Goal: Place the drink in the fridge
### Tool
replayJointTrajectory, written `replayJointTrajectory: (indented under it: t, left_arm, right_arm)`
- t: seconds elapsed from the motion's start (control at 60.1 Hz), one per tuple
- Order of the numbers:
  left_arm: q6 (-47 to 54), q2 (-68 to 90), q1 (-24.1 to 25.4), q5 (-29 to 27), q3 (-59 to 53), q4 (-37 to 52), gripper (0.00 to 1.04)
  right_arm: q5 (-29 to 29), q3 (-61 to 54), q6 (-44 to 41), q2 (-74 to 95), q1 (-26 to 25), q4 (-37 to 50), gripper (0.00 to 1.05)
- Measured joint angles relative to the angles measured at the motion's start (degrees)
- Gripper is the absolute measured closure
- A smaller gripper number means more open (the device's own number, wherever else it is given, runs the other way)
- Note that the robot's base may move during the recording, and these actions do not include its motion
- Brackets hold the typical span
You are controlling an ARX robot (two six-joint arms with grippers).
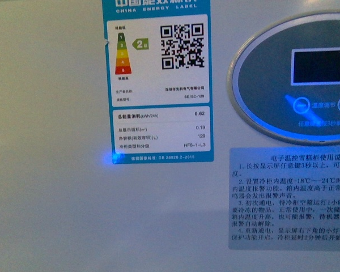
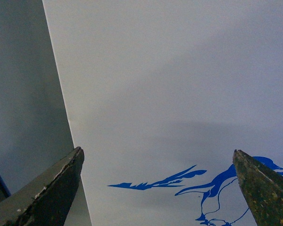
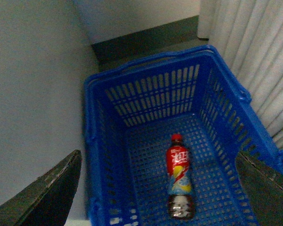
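Note:
My right gripper should next grab the bottle by its labelled body (image 3: 179, 172) to put it in the fridge.
The drink (image 3: 179, 176) is a bottle with a red cap and a red, yellow and blue label. It lies on the floor of a blue plastic mesh basket (image 3: 132, 94) in the right wrist view. My right gripper (image 3: 158, 165) is open and empty above the basket, its fingers wide on either side of the bottle. The fridge (image 1: 56, 170) fills the front view as a white wall with an energy label (image 1: 158, 79) and an oval control panel (image 1: 297, 76) with a dark display. My left gripper (image 2: 158, 155) is open and empty, facing the fridge's white front (image 2: 179, 70) with its blue penguin print (image 2: 212, 188).
A printed instruction sticker (image 1: 292, 198) sits under the control panel. Beside the basket stand a white fridge wall (image 3: 33, 94) and pale curtains (image 3: 254, 52). A dark skirting strip (image 3: 146, 40) runs behind the basket. A grey surface (image 2: 23, 94) lies past the fridge's edge in the left wrist view.

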Motion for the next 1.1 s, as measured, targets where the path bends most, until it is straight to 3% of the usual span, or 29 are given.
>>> replayJointTrajectory:
  t: [0.2,0.266,0.283,0.399,0.665,1.097]
  left_arm:
    - [0.0,0.0,0.0,0.0,0.0,0.0,0.08]
    - [0.0,0.0,0.0,0.0,0.0,0.0,0.08]
    - [0.0,0.0,0.0,0.0,0.0,0.0,0.08]
    - [0.0,0.0,0.0,0.0,0.0,0.0,0.08]
    - [0.0,0.0,0.0,0.0,0.0,0.0,0.08]
    - [0.0,0.0,0.0,0.0,0.0,0.0,0.08]
  right_arm:
    - [-6.6,6.3,-1.8,21.6,-4.0,9.4,0.07]
    - [-6.8,9.3,-1.9,33.4,-4.6,13.3,0.07]
    - [-5.3,13.4,-2.3,49.0,-5.1,19.5,0.07]
    - [-2.4,19.3,-1.4,65.5,-4.8,25.9,0.07]
    - [1.8,33.4,0.1,90.9,-1.5,29.8,0.07]
    - [4.1,48.1,0.8,111.0,-0.9,29.6,0.07]
